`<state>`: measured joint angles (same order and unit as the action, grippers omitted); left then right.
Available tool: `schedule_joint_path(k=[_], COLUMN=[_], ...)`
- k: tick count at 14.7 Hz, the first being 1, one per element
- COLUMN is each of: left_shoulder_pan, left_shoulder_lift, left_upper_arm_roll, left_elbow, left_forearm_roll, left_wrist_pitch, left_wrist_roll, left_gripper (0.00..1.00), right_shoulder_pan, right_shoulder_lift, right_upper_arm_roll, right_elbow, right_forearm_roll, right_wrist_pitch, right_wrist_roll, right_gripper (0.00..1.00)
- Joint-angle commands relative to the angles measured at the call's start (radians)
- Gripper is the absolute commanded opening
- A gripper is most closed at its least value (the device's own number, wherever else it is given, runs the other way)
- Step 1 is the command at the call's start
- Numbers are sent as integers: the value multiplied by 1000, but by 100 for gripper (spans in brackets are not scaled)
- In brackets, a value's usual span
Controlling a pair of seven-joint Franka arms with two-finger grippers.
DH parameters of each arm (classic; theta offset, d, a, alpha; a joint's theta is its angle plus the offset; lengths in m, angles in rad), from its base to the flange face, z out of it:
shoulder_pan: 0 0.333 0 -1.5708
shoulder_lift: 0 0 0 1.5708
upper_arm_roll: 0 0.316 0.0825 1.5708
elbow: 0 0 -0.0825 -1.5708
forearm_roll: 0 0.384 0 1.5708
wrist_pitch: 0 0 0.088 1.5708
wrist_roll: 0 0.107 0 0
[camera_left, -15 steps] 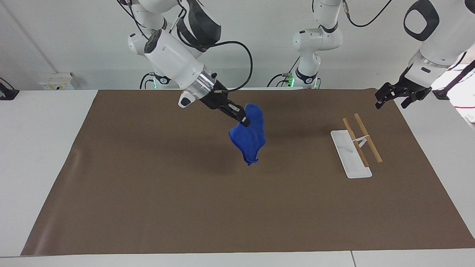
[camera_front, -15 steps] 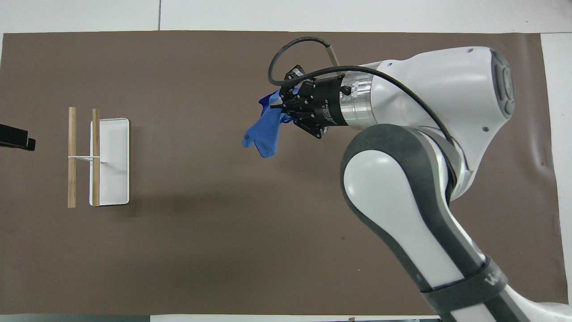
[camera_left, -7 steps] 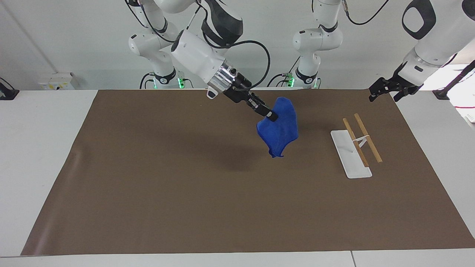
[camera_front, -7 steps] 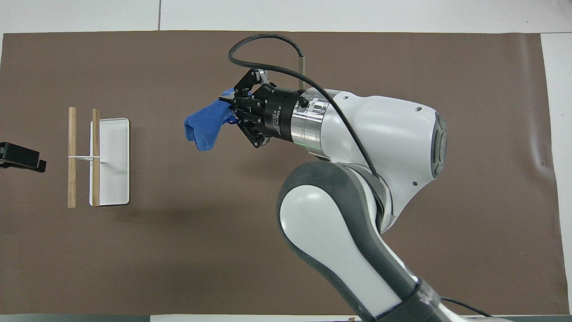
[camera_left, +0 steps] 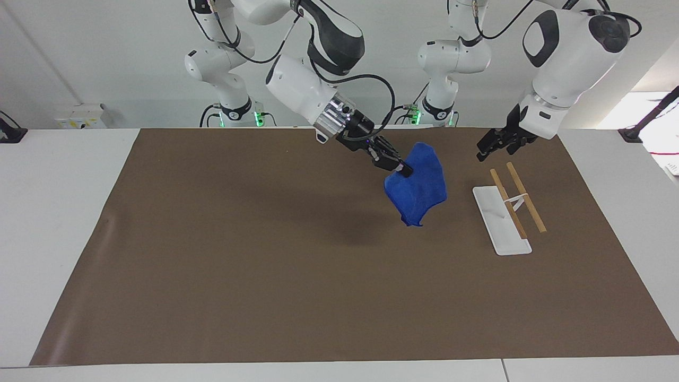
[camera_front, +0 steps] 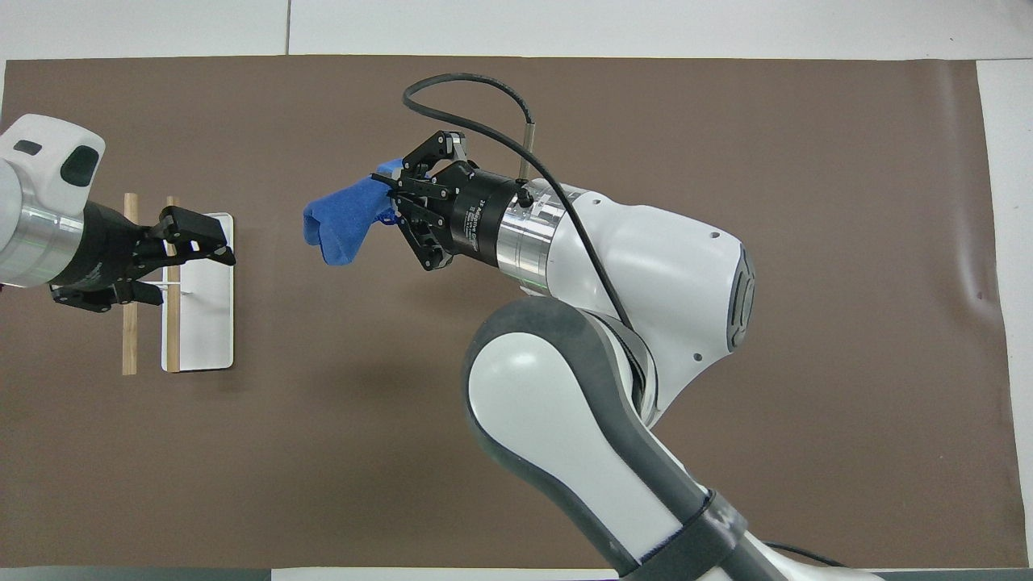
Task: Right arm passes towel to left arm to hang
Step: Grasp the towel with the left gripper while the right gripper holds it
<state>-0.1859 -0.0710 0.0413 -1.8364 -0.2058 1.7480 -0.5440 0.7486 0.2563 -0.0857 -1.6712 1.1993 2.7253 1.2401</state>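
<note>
The right gripper's fingers are closed around one corner, so the left gripper needs to pinch the towel by its free corner (camera_front: 315,224) next.
The blue towel (camera_left: 419,188) (camera_front: 343,224) hangs in the air over the brown mat, pinched at one upper corner by my right gripper (camera_left: 404,171) (camera_front: 389,206), which is shut on it. The cloth droops below the fingertips, clear of the mat. My left gripper (camera_left: 496,153) (camera_front: 194,280) is open and holds nothing. It hovers over the hanging rack, a short way from the towel toward the left arm's end of the table. There is a clear gap between the left gripper and the cloth.
The hanging rack has a white base (camera_left: 501,220) (camera_front: 202,323) and two wooden rods (camera_left: 522,196) (camera_front: 129,323) on a white stand, toward the left arm's end. A brown mat (camera_left: 265,239) covers the table. A black cable loops over the right wrist.
The right gripper has carried the towel toward the left arm's end of the table. The left arm has swung in from the table's edge to over the rack, still open.
</note>
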Motion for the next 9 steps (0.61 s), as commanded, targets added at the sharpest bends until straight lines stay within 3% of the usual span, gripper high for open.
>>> schedule_joint_path(k=[1,9], left_shoulder_pan=[-24,-144], left_shoulder_lift=[-21,63], left_upper_arm_roll=[11,11], left_elbow=[-69,-139], left_forearm_roll=[-108,-216], left_wrist_pitch=[138,445], left_wrist_roll=[-264,-805], left_gripper=[100,100], right_shoulder_pan=[3,3], right_shoulder_lift=[-2,0], right_upper_arm_roll=[6,6], right_elbow=[8,5], right_forearm_roll=[17,8], right_wrist_pitch=[24,19], right_wrist_roll=[12,-1], right_gripper=[0,0])
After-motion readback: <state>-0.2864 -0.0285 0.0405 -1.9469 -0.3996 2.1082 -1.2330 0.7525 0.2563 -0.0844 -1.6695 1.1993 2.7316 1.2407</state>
